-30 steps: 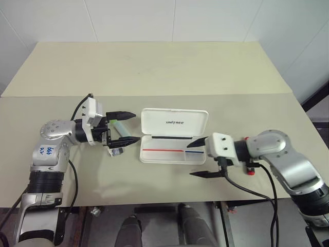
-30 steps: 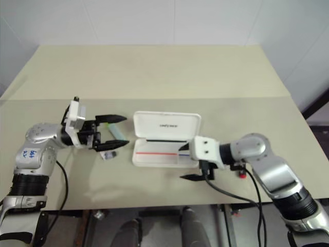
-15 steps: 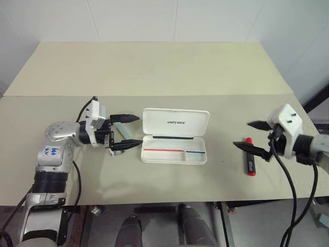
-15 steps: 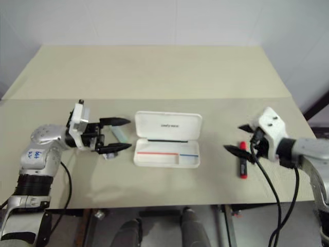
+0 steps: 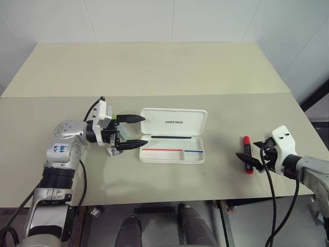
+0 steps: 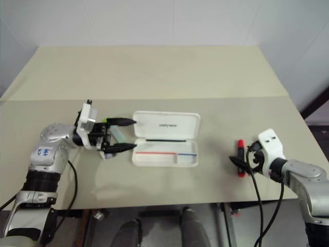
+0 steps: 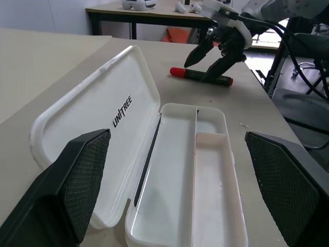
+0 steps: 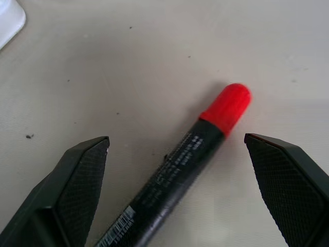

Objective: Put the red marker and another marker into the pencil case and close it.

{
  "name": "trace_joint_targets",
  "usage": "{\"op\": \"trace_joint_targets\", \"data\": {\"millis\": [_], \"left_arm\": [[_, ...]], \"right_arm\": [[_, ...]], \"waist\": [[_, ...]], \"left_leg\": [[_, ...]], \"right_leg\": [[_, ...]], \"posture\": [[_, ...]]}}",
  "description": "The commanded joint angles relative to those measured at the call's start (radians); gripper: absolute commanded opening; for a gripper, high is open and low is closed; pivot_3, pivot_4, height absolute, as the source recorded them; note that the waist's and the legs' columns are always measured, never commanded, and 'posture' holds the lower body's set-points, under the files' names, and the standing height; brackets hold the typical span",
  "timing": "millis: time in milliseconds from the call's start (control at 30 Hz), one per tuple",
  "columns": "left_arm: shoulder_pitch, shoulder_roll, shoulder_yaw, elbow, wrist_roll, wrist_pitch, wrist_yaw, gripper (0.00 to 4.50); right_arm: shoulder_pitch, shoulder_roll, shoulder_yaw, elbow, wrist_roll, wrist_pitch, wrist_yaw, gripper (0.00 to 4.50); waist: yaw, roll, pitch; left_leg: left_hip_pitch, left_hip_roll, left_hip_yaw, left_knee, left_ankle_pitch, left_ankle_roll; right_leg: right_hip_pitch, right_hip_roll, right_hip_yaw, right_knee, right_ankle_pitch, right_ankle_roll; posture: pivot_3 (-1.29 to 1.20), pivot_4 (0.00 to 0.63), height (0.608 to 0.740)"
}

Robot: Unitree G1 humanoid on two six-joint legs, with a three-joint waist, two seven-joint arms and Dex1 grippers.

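Observation:
My right gripper should close now and would hold the marker: its fingers are beside the red marker's black body (image 8: 172, 180) in the right wrist view.
The white pencil case (image 5: 174, 135) lies open in the middle of the table, lid (image 7: 103, 118) folded back and tray (image 7: 180, 206) empty. To its right, flat on the table, is the red marker (image 5: 248, 153), with a black barrel and red cap (image 8: 229, 108). My right gripper (image 5: 250, 154) is lowered over it, open, with one finger on either side and neither touching it. My left gripper (image 5: 145, 129) is open just left of the case, pointing at it and holding nothing. The pale green marker (image 5: 123, 135) lies on the table under that gripper, partly hidden by it.
A small pale object (image 5: 112, 152) lies on the table beneath the left gripper. A second beige table (image 5: 154, 67) butts against the far edge of this one. The near table edge (image 5: 169, 188) runs close below both arms. Cables hang from both wrists.
My right gripper swung from the case's front right corner out to the right and came down astride the red marker. The left gripper has hardly moved.

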Motion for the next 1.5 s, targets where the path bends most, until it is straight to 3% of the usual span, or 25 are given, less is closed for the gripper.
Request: {"op": "trace_joint_targets", "data": {"millis": [33, 433, 800, 1000, 1133, 1367, 1500], "left_arm": [[-0.021, 0.003, 0.006, -0.005, -0.004, -0.014, -0.007, 4.50], [-0.024, 0.002, 0.004, -0.006, -0.005, -0.012, 0.000, 4.50], [-0.044, 0.000, 0.003, 0.016, -0.005, -0.023, -0.011, 4.50], [-0.039, 0.012, 0.014, 0.024, -0.004, -0.032, -0.010, 4.50], [-0.030, 0.030, 0.035, 0.028, 0.001, -0.042, 0.018, 4.50], [-0.012, 0.042, 0.040, 0.003, -0.002, -0.035, 0.026, 4.50], [0.005, 0.046, 0.046, -0.025, -0.009, -0.026, 0.037, 4.50]], "right_arm": [[-0.004, 0.009, 0.000, 0.036, -0.014, -0.009, -0.033, 4.45], [-0.047, -0.017, 0.007, 0.063, -0.026, -0.089, -0.033, 0.59], [-0.259, -0.120, 0.045, -0.072, 0.041, -0.119, 0.073, 0.59], [-0.363, -0.151, 0.152, -0.249, 0.163, -0.051, 0.179, 0.59], [-0.439, -0.120, 0.301, -0.300, 0.148, -0.054, 0.193, 0.59], [-0.570, -0.057, 0.637, -0.202, -0.113, -0.190, 0.198, 0.59], [-0.629, 0.011, 0.742, -0.083, -0.230, -0.277, 0.210, 0.59]], "waist": [[0.000, 0.000, 0.000], [0.000, -0.001, -0.001], [-0.003, -0.001, 0.000], [0.000, -0.001, 0.000], [0.000, -0.001, 0.000], [-0.001, -0.001, 0.000], [-0.001, -0.001, 0.000]], "left_leg": [[0.000, 0.000, 0.000, 0.000, 0.000, 0.000], [0.000, 0.000, 0.000, 0.001, 0.000, 0.000], [0.000, 0.000, 0.000, -0.001, 0.000, 0.000], [0.000, 0.000, 0.000, -0.003, 0.000, 0.000], [-0.001, 0.000, 0.000, -0.003, -0.001, 0.000], [-0.001, 0.000, 0.000, -0.003, -0.001, -0.001], [-0.001, 0.000, 0.000, -0.003, -0.001, -0.001]], "right_leg": [[0.000, 0.000, 0.000, 0.000, 0.000, 0.000], [0.001, 0.000, 0.000, -0.001, 0.001, 0.000], [0.000, 0.000, 0.000, -0.001, 0.000, 0.000], [0.000, 0.000, 0.000, -0.001, -0.001, 0.001], [-0.001, 0.000, 0.000, -0.001, -0.002, 0.001], [-0.002, 0.000, 0.000, -0.001, -0.002, 0.000], [-0.002, 0.000, 0.000, -0.001, -0.002, 0.000]], "posture": [[0.00, 0.150, 0.740], [0.00, 0.150, 0.740], [0.00, 0.150, 0.740], [0.00, 0.150, 0.740], [0.00, 0.150, 0.740], [0.00, 0.150, 0.740], [0.00, 0.150, 0.740]]}}
